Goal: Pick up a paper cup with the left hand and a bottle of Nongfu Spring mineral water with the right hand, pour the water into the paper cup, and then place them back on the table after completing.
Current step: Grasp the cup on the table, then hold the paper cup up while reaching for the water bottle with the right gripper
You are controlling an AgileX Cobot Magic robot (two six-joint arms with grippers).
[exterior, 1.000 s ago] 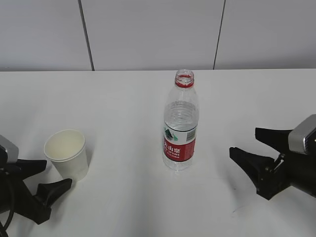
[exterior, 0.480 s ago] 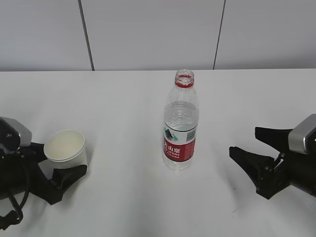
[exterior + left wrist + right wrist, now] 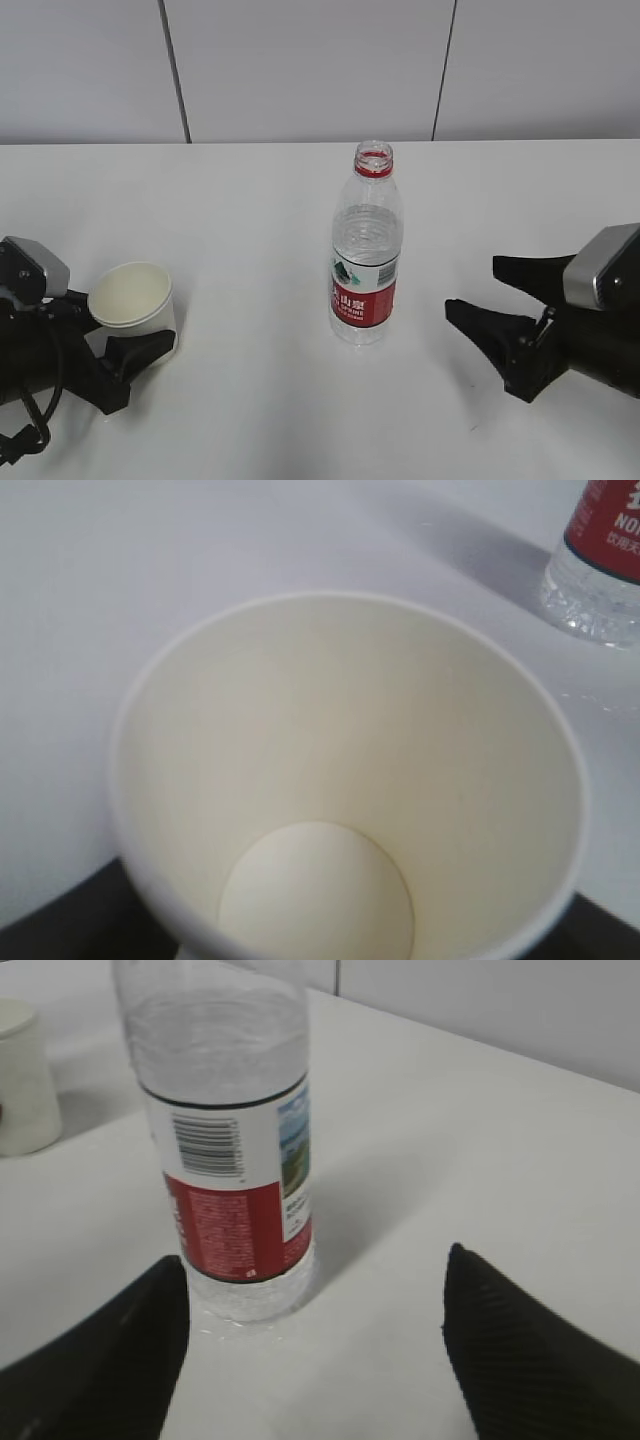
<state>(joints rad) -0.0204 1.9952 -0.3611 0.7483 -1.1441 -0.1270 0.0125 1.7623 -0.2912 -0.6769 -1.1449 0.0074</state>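
My right gripper should grab the bottle by its labelled lower body [image 3: 363, 291] next, because the uncapped bottle needs its neck free to be tipped over the paper cup.
A white paper cup [image 3: 132, 305] stands empty on the white table [image 3: 250, 200] at the left. My left gripper [image 3: 118, 328] is open, one finger on each side of the cup's lower wall; whether they touch it I cannot tell. In the left wrist view the cup [image 3: 350, 780] fills the frame, with black fingers [image 3: 50, 925] in the bottom corners. A clear, uncapped water bottle [image 3: 366, 250] with a red label stands mid-table. My right gripper [image 3: 472, 288] is open and empty, low over the table just right of the bottle. The right wrist view shows the bottle [image 3: 235, 1160] ahead of the spread gripper [image 3: 315, 1265], toward its left finger.
A white panelled wall [image 3: 300, 60] runs along the table's far edge. The bottle's base also shows in the left wrist view [image 3: 600, 560], and the cup in the right wrist view [image 3: 20, 1070]. Bare tabletop lies between cup and bottle.
My left gripper moved forward until its fingers straddle the cup. My right gripper moved a little left toward the bottle. Cup and bottle stand where they were.
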